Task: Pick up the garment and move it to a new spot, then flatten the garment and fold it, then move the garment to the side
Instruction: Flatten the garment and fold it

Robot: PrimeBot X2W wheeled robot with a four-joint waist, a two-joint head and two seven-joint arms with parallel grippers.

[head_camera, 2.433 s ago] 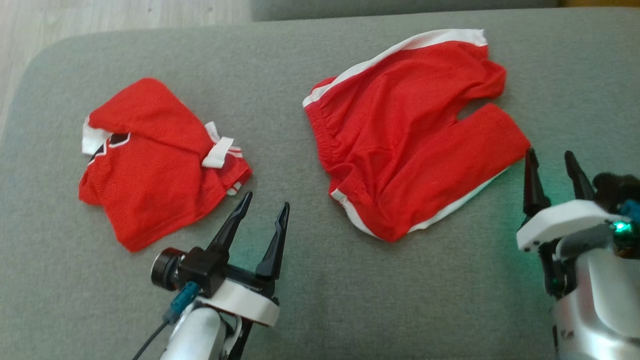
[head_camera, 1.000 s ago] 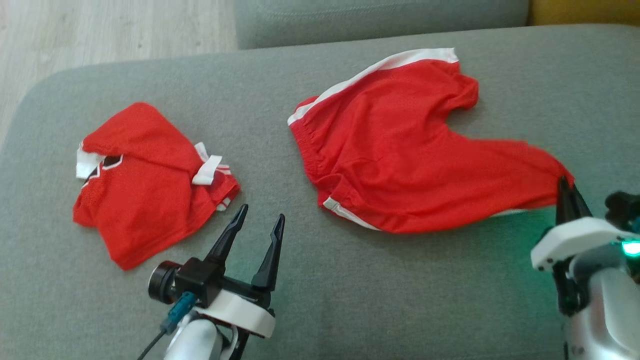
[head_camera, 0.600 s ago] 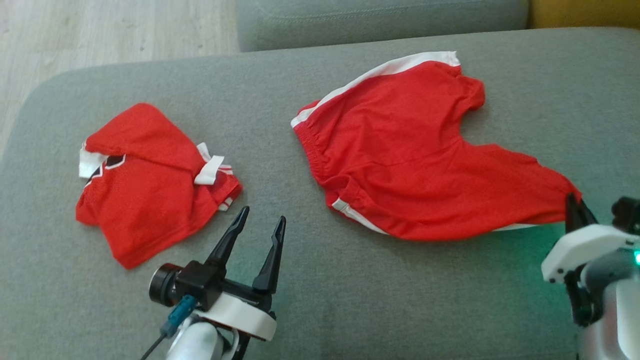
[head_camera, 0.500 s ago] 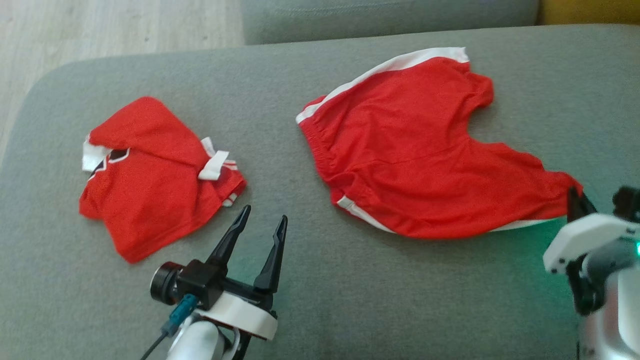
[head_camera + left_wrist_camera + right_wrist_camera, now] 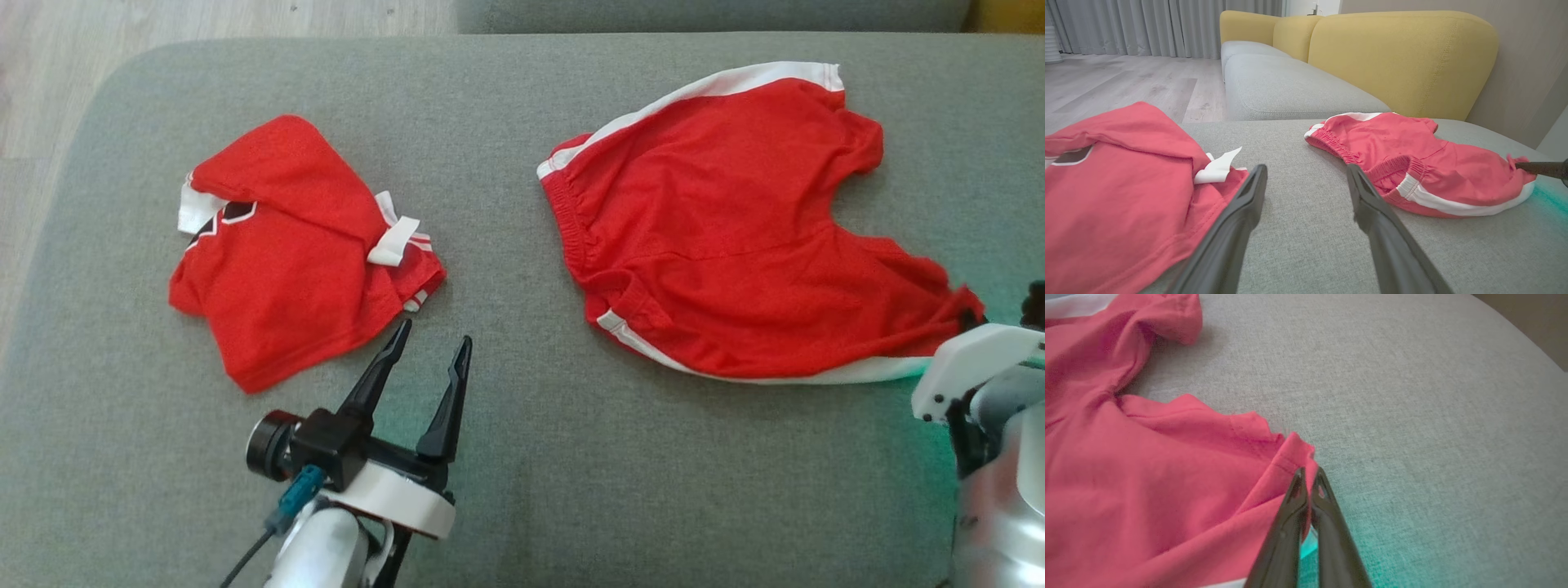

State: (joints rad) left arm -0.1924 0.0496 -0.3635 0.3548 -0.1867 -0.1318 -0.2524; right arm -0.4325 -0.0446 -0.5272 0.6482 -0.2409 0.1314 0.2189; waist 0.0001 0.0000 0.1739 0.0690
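My left gripper picks up the garment by its white-edged waistband corner (image 5: 610, 322) next, since the raised elastic edge arches up there while the far leg lies flat.
The garment, red shorts (image 5: 735, 245) with white side stripes, lies spread on the grey cushion at the right. Its near leg is drawn out to the right. My right gripper (image 5: 1309, 473) is shut on that leg's hem corner; in the head view its fingers are mostly behind the white wrist housing (image 5: 971, 363). The left wrist view shows the shorts (image 5: 1412, 163) with the right gripper's dark fingers (image 5: 1539, 168) pinching the corner. My left gripper (image 5: 435, 335) stands open above the cushion, holding nothing, between the shorts and a red shirt.
A folded red shirt (image 5: 286, 245) with white trim lies just left of my left gripper. The grey sofa cushion (image 5: 571, 490) has a rounded left edge with wooden floor (image 5: 204, 16) beyond. Yellow backrests (image 5: 1400, 53) stand behind it.
The right gripper, open beside the shorts' leg at first, closed on the hem corner and pulled the leg out to the right. The head camera shifted. The left arm stayed put.
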